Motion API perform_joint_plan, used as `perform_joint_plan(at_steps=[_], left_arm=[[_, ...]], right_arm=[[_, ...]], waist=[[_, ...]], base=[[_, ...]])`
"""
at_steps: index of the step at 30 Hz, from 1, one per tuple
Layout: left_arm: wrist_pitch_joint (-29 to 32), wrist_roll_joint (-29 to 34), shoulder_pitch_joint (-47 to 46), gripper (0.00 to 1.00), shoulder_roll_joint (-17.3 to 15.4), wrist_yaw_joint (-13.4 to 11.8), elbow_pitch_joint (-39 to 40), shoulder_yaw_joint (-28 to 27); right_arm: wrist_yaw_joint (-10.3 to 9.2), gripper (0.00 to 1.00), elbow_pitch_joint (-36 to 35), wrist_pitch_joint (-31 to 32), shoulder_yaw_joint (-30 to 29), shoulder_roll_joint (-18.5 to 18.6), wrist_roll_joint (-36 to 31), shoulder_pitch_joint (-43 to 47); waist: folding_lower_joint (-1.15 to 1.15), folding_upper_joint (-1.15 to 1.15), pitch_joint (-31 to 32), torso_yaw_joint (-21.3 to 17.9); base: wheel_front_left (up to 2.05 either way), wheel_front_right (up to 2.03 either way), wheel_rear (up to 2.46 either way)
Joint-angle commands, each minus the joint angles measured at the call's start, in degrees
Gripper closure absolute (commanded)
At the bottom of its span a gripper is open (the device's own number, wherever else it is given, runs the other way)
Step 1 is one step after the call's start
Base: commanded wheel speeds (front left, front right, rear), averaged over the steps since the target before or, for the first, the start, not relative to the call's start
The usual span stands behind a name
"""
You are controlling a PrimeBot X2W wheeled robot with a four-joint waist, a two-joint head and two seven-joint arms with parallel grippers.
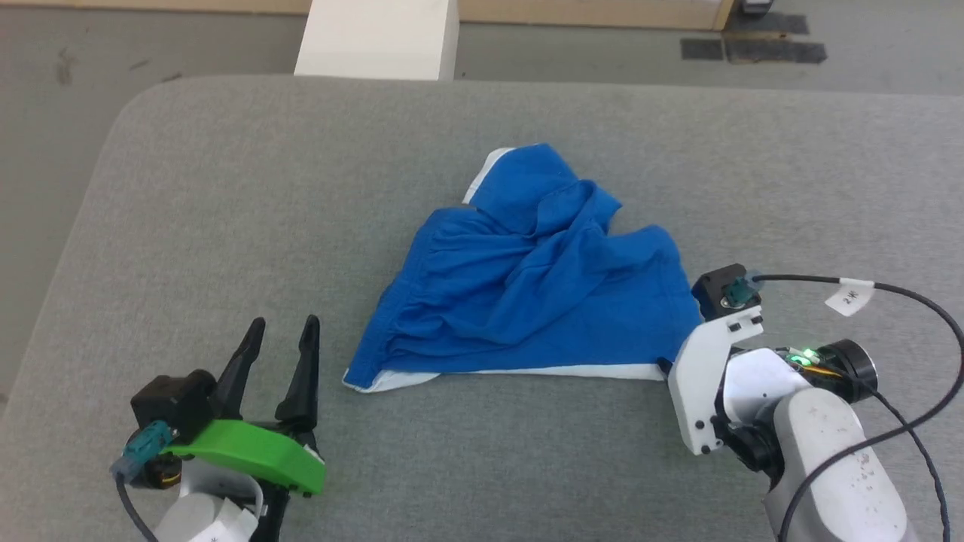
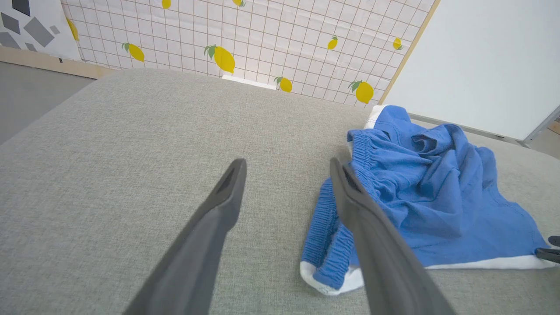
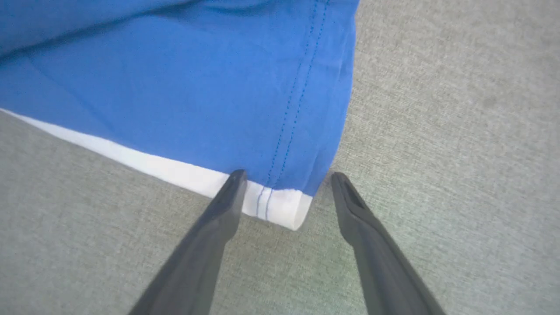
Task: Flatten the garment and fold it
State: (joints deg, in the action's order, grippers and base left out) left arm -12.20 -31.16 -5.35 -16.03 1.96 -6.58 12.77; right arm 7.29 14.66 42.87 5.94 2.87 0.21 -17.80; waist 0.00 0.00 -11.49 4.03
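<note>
The garment needs to be flattened. My right gripper should next grab it by its white-trimmed hem corner (image 3: 278, 204) with the double stitching (image 3: 291, 120).
The garment (image 1: 527, 278), bright blue shorts with white side stripes, lies crumpled in a rough triangle at the middle of the grey table (image 1: 226, 211). My left gripper (image 1: 285, 325) stands open near the table's front left, a little left of the garment's near left corner; in its wrist view the gathered waistband (image 2: 326, 218) lies just right of the open left gripper (image 2: 288, 164). My right arm reaches down at the garment's near right corner. In the right wrist view the right gripper (image 3: 286, 175) is open, its fingertips straddling the white-trimmed hem corner (image 3: 284, 205).
The table's rounded far left corner (image 1: 151, 98) drops to grey floor. A white box (image 1: 376, 38) stands beyond the far edge. A lemon-print wall (image 2: 245, 39) and white board (image 2: 481, 57) rise behind the table. A black cable (image 1: 904, 301) loops from my right wrist.
</note>
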Motion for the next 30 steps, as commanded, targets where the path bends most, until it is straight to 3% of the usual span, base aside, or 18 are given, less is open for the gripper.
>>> perform_joint_plan(at_steps=[1,9,10,12,24,30], left_arm=[[-0.4,0.2,-1.2,0.00,0.3,0.3,-0.2,0.2],[-0.7,-0.1,-2.0,0.00,0.6,0.6,-1.4,0.7],[-0.7,-0.2,-2.0,0.00,0.6,0.6,-1.6,0.7],[-0.7,-0.2,-2.0,0.00,0.5,0.6,-1.8,0.7],[3.5,-1.2,-0.6,0.00,-0.2,-0.8,-1.7,1.5],[17.4,-3.4,-0.8,0.00,-1.7,-1.8,1.1,4.6]], right_arm=[[0.20,0.00,0.9,0.1,0.1,0.0,-0.4,-1.1],[0.20,0.00,5.0,1.7,2.2,0.0,-0.8,-1.5],[0.20,0.62,5.2,1.9,2.2,0.0,-0.5,-1.6],[0.20,1.00,5.1,1.6,2.1,0.0,0.1,-1.7],[0.20,1.00,-1.6,-1.6,-3.0,0.0,5.1,-1.4],[0.20,1.00,-4.5,-0.6,-3.1,0.0,5.2,0.2]], waist=[[0.00,0.00,-1.1,1.0],[0.00,0.00,-2.1,1.3],[0.00,0.00,-2.0,1.3],[0.00,0.00,-1.8,1.1],[0.00,0.00,1.2,-0.1],[0.00,0.00,1.6,-0.9]], base=[[0.00,0.00,0.00],[0.00,0.00,0.00],[0.00,0.00,0.00],[0.00,0.00,0.00],[0.00,0.00,0.00],[0.00,0.00,0.00]])
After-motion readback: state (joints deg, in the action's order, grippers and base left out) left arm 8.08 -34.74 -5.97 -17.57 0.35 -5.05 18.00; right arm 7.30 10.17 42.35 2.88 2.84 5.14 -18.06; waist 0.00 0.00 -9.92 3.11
